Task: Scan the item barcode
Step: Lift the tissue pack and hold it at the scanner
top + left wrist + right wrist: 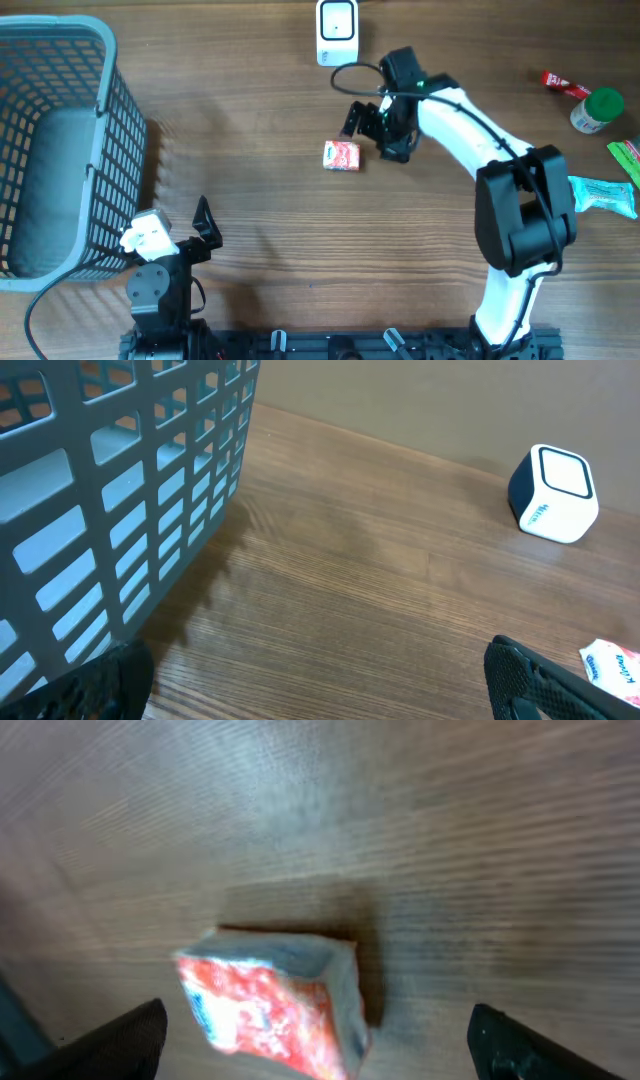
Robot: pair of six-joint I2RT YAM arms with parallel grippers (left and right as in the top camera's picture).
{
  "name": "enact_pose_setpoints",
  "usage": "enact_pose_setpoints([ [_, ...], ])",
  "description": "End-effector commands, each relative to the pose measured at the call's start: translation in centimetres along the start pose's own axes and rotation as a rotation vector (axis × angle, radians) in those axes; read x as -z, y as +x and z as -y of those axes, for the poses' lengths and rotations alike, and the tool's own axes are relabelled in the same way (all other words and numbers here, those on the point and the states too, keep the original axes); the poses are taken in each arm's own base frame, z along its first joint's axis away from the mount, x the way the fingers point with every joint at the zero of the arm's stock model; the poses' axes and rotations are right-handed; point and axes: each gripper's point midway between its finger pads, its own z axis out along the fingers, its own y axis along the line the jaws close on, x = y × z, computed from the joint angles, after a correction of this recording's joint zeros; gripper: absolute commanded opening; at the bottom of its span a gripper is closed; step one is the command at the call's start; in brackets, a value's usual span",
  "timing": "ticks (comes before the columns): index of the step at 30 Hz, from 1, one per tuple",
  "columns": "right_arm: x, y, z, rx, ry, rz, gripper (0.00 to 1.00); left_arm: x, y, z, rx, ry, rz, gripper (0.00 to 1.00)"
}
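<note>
I need to pinch the red and white packet (341, 155) by its nearest edge with my right gripper next, so its broad sides stay uncovered to scan the barcode.
A small red and white packet (341, 155) lies on the wooden table, below the white barcode scanner (337, 32). My right gripper (372, 132) hovers just right of the packet, open. In the right wrist view the blurred packet (270, 1005) sits tilted between the spread fingertips of the right gripper (318, 1045), and neither one touches it. At the table's front left my left gripper (205, 225) stands open and holds nothing. The left wrist view shows the left gripper (320, 695) over bare wood, the scanner (555, 490) far right and the packet's corner (612, 665) at the edge.
A grey mesh basket (60, 150) fills the left side, close to the left arm (100, 480). At the far right lie a red tube (565, 85), a green-capped bottle (597, 110), a green packet (625, 158) and a teal packet (605, 195).
</note>
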Motion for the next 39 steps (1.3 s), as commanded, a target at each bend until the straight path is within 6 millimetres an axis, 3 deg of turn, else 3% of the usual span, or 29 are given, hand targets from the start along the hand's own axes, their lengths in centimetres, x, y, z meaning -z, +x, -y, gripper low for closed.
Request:
enact_pose_setpoints([
  [1, -2.6, 1.6, 0.9, 0.026, 0.012, -0.04, 0.73, 0.0, -0.1, -0.4, -0.018, -0.019, 0.009, 1.0],
  [2, -3.2, 1.8, 1.1, 0.026, 0.019, -0.051, 0.65, 0.0, -0.1, -0.4, -0.018, -0.019, 0.009, 1.0],
  [6, -4.7, 2.4, 1.5, 0.039, 0.029, -0.067, 0.55, 0.0, -0.1, -0.4, -0.018, -0.019, 0.009, 1.0],
  [7, -5.1, 2.2, 1.5, 0.064, 0.024, -0.062, 0.42, 0.0, -0.1, -0.4, -0.018, -0.019, 0.009, 1.0],
  [8, -5.3, 2.0, 1.5, 0.069, 0.025, -0.058, 0.35, 0.0, -0.1, -0.4, -0.018, -0.019, 0.009, 1.0],
  [10, -5.5, 1.3, 1.4, 0.105, 0.018, -0.03, 0.05, 0.0, -0.1, -0.4, -0.018, -0.019, 0.009, 1.0],
  [13, -4.4, 1.4, 0.2, 0.057, -0.05, -0.062, 0.04, 0.0, -0.1, -0.4, -0.018, -0.019, 0.009, 1.0],
  [16, -0.3, 2.6, -2.5, -0.232, -0.245, -0.226, 0.04, 0.0, -0.1, -0.4, -0.018, -0.019, 0.009, 1.0],
  [17, 2.0, 3.9, -3.9, -0.298, -0.372, -0.358, 0.04, 0.0, -0.1, -0.4, -0.018, -0.019, 0.009, 1.0],
  [19, 5.9, 6.6, -4.7, -0.454, -0.508, -0.615, 0.04, 0.0, -0.1, -0.4, -0.018, -0.019, 0.009, 1.0],
  [20, 7.1, 8.0, -4.2, -0.539, -0.5, -0.707, 0.04, 0.0, -0.1, -0.4, -0.018, -0.019, 0.009, 1.0],
  [22, 8.4, 8.9, -4.4, -0.56, -0.536, -0.769, 0.04, 0.0, -0.1, -0.4, -0.018, -0.019, 0.009, 1.0],
  [28, 8.2, 9.9, -3.4, -0.614, -0.448, -0.786, 0.04, 0.0, -0.1, -0.4, -0.018, -0.019, 0.009, 1.0],
  [30, 5.8, 9.6, -0.5, -0.44, -0.309, -0.645, 0.04, 0.0, -0.1, -0.4, -0.018, -0.019, 0.009, 1.0],
  [31, 4.6, 7.8, -0.1, -0.373, -0.3, -0.547, 0.04, 0.0, -0.1, -0.4, -0.018, -0.019, 0.009, 1.0],
  [33, 4.5, 4.1, -3.1, -0.186, -0.497, -0.41, 0.04, 0.0, -0.1, -0.4, -0.018, -0.019, 0.009, 1.0],
  [34, 5.5, 2.3, -5.5, -0.093, -0.641, -0.359, 0.05, 0.0, -0.1, -0.4, -0.018, -0.019, 0.009, 1.0],
  [36, 8.5, -4.6, -10.7, 0.163, -0.851, -0.024, 0.05, 0.0, -0.1, -0.4, -0.018, -0.019, 0.009, 1.0],
  [39, 11.9, -12.6, -12.5, 0.293, -0.81, 0.518, 0.05, 0.0, -0.1, -0.4, -0.018, -0.019, 0.009, 1.0],
])
